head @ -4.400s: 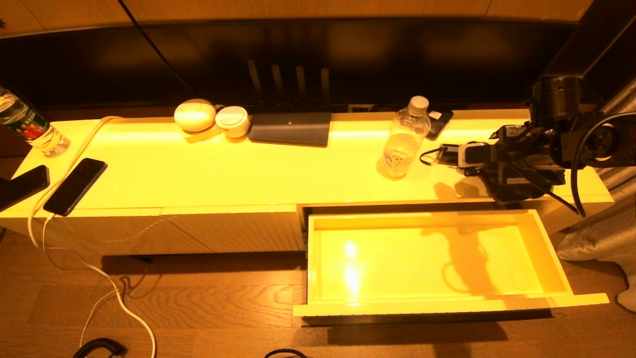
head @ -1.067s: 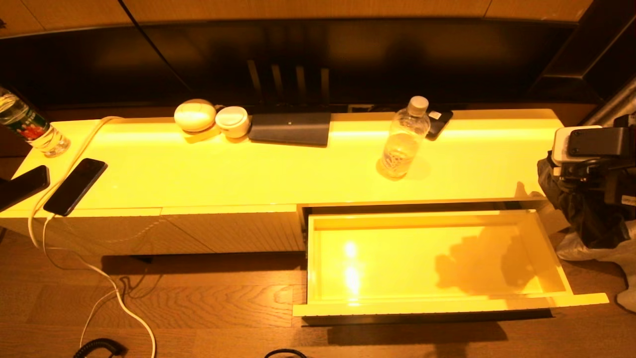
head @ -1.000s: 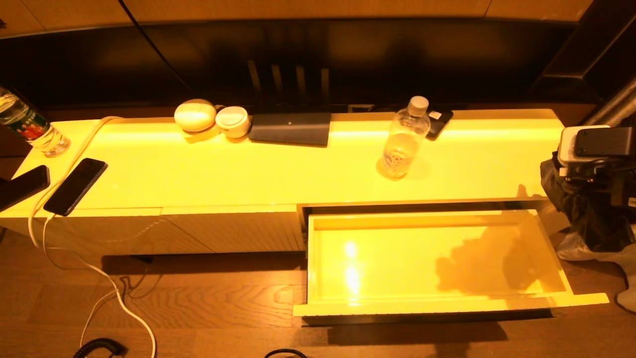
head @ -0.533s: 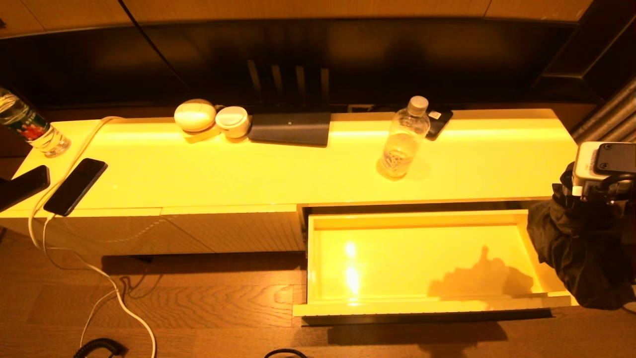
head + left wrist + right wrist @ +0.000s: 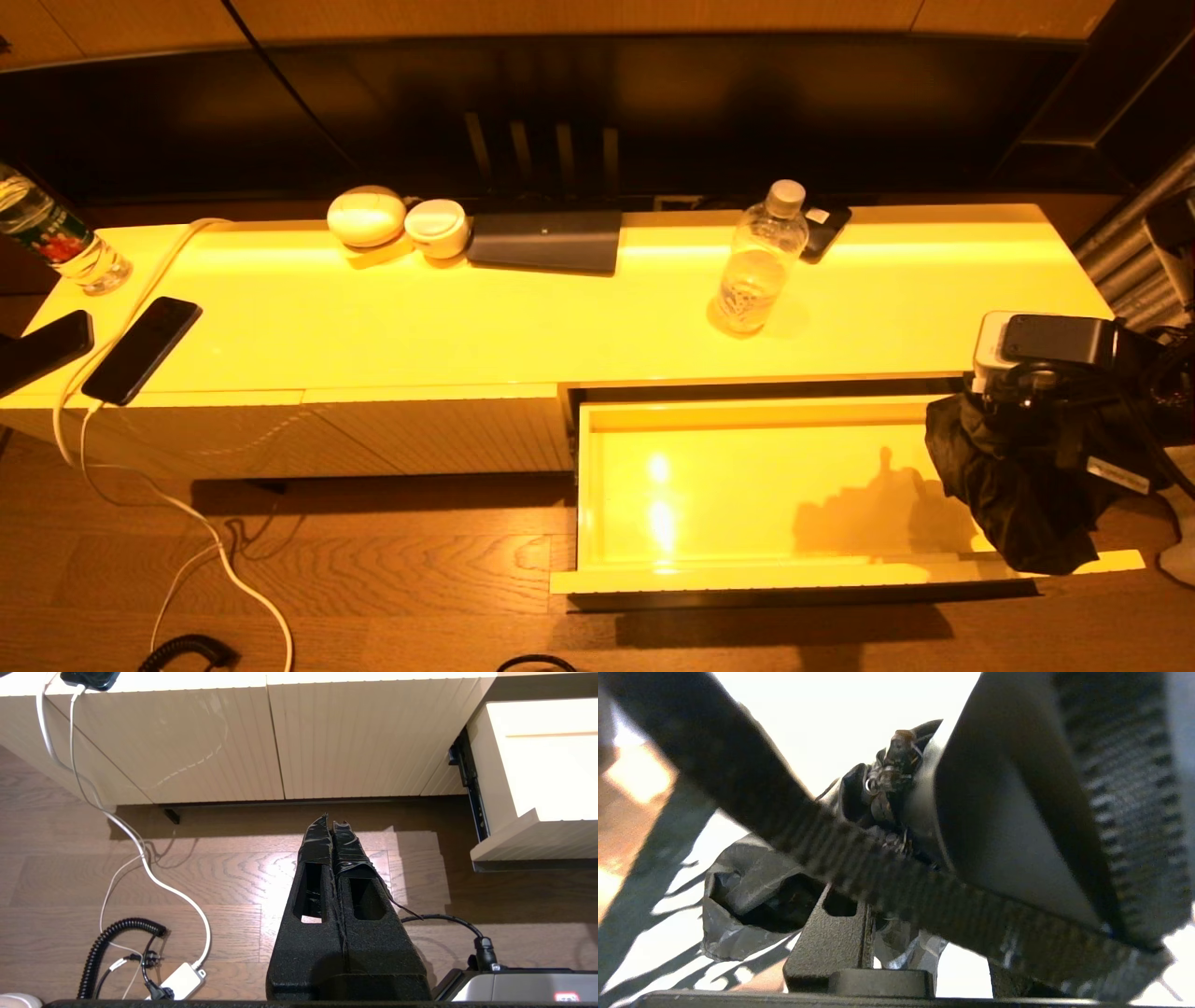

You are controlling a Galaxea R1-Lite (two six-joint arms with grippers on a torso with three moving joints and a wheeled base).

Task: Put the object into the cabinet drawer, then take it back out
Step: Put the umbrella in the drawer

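The umbrella's lower end (image 5: pixel 1056 547) crosses the drawer's front rim (image 5: pixel 975 571), apart from its shadow. I should lower the umbrella inward before my right gripper releases it.
The cabinet drawer (image 5: pixel 747 577) stands pulled out, its glossy yellow inside bare. A black folded umbrella (image 5: pixel 1018 495) hangs over the drawer's right end, its lower tip reaching the front rim. My right gripper (image 5: pixel 1013 411) sits above it under the wrist camera and is shut on its top. In the right wrist view the umbrella's fabric (image 5: pixel 1008 826) and ribbed strap (image 5: pixel 952 905) fill the picture past one finger (image 5: pixel 826 942). My left gripper (image 5: pixel 331 821) is shut and empty, parked low over the wooden floor left of the drawer (image 5: pixel 537 765).
On the cabinet top stand a clear water bottle (image 5: pixel 758 266), a dark phone (image 5: pixel 823 231), a dark router (image 5: pixel 546 241), two white round items (image 5: pixel 366 217), two more phones (image 5: pixel 140 350) and another bottle (image 5: pixel 56 238). White cable (image 5: pixel 140 858) and a coiled cord (image 5: pixel 117 938) lie on the floor.
My right arm has come back towards me and to the right, from over the right part of the cabinet top to above the drawer's right end. Its shadow inside the drawer changed shape.
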